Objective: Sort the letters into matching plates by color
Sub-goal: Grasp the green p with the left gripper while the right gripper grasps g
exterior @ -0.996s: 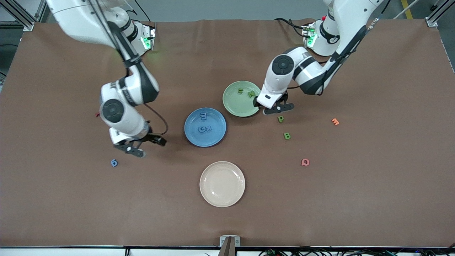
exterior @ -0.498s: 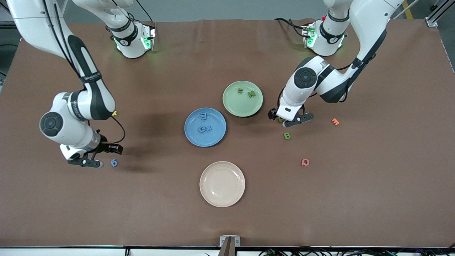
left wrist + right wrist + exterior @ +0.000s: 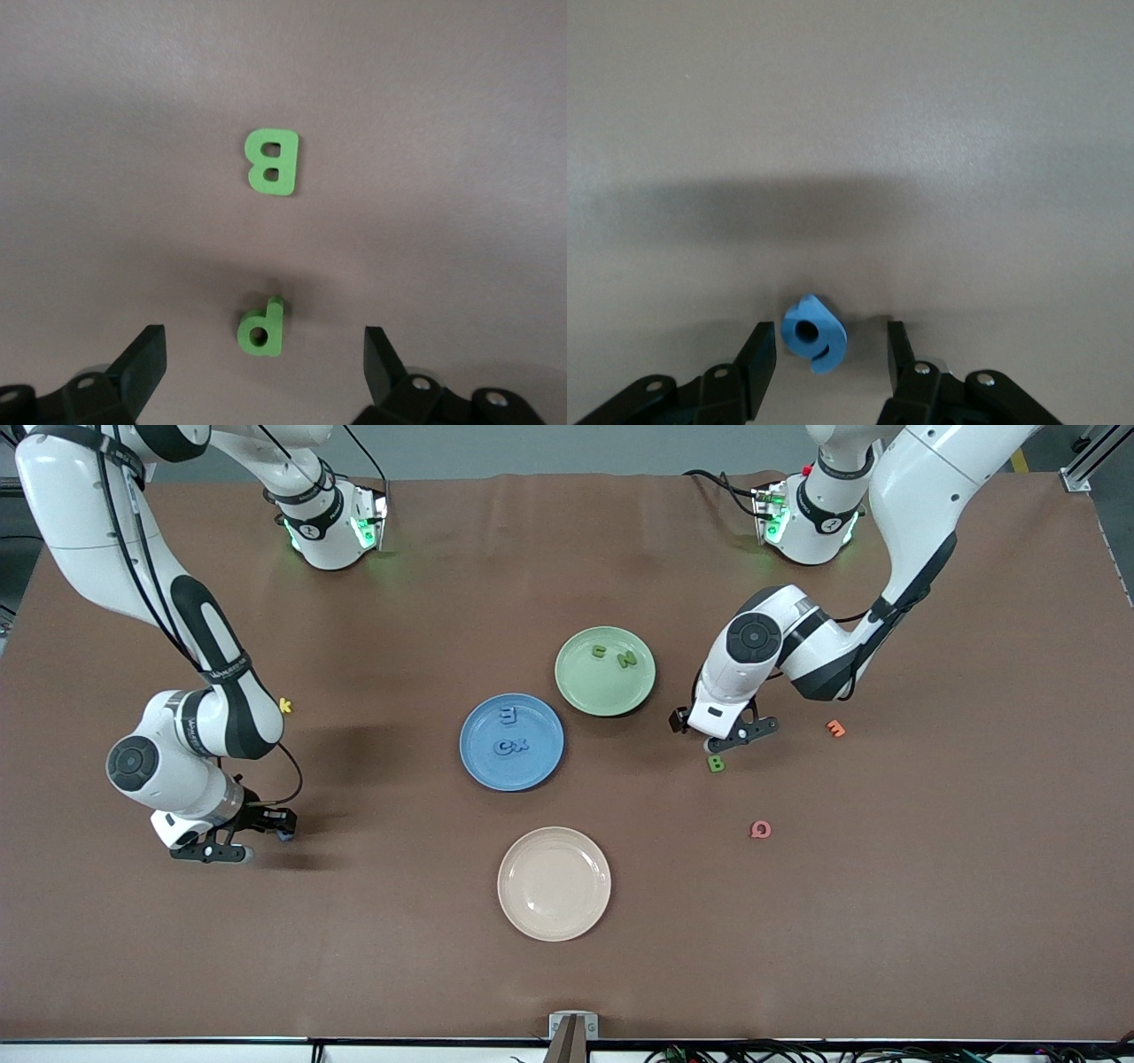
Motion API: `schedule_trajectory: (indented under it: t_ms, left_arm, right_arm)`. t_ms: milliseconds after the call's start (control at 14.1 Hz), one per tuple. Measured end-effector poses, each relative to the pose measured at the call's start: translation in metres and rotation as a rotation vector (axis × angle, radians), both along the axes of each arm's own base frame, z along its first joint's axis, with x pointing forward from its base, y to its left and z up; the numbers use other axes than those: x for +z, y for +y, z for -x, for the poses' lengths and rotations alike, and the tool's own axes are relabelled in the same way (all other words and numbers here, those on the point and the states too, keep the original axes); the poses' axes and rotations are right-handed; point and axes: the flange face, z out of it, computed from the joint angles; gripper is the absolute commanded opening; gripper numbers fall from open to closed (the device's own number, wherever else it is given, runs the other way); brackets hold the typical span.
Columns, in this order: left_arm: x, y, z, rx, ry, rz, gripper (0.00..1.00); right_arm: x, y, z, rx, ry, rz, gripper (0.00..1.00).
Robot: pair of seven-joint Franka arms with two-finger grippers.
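My left gripper is to grab the green P across its loop and stem (image 3: pixel 262 335) next, so that the letter can be sorted into the green plate.
A blue letter (image 3: pixel 815 335) lies on the brown table between the fingers of my right gripper (image 3: pixel 829 352), which is open, with a gap on each side of the letter. In the front view the right gripper (image 3: pixel 257 840) is low at the right arm's end. My left gripper (image 3: pixel 263 361) is wide open over a green P (image 3: pixel 261 329), and a green B (image 3: pixel 272 161) lies just past it. In the front view the left gripper (image 3: pixel 719 733) hides the P, while the B (image 3: pixel 715 763) shows. The blue plate (image 3: pixel 532 772) holds three blue letters. The green plate (image 3: pixel 602 689) holds two green ones.
A cream plate (image 3: pixel 554 921) sits nearer the front camera than the blue plate. An orange letter (image 3: pixel 834 728) and a pink Q (image 3: pixel 760 830) lie toward the left arm's end. A yellow letter (image 3: pixel 285 706) lies beside the right arm.
The right gripper swung out toward the right arm's end, came down round the blue letter and narrowed its jaws. The left gripper moved from the green plate's edge to over the green P.
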Motion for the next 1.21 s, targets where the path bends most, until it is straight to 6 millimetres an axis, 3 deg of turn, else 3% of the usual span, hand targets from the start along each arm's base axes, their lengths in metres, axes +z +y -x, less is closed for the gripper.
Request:
schedule_trajectory:
  t_ms: [356, 782, 996, 1138, 1209]
  left_arm:
    - [-0.018, -0.002, 0.006, -0.014, 0.035, 0.004, 0.91]
    - [-0.031, -0.003, 0.011, -0.010, 0.042, -0.008, 0.67]
    - [-0.032, -0.006, 0.011, -0.007, 0.034, -0.006, 0.48]
    - [-0.031, -0.006, 0.010, -0.007, 0.033, -0.005, 0.36]
    - [-0.031, -0.005, 0.010, -0.005, 0.035, -0.014, 0.30]
  right_arm:
    - [0.004, 0.001, -0.007, 0.002, -0.013, -0.001, 0.59]
    - [-0.008, 0.002, -0.004, 0.003, 0.010, -0.004, 0.56]
    - [-0.007, 0.002, -0.004, 0.003, 0.012, -0.004, 0.29]
    - [-0.005, 0.000, -0.005, 0.000, 0.010, -0.002, 0.03]
    - [-0.005, -0.001, -0.005, 0.000, 0.010, -0.002, 0.00]
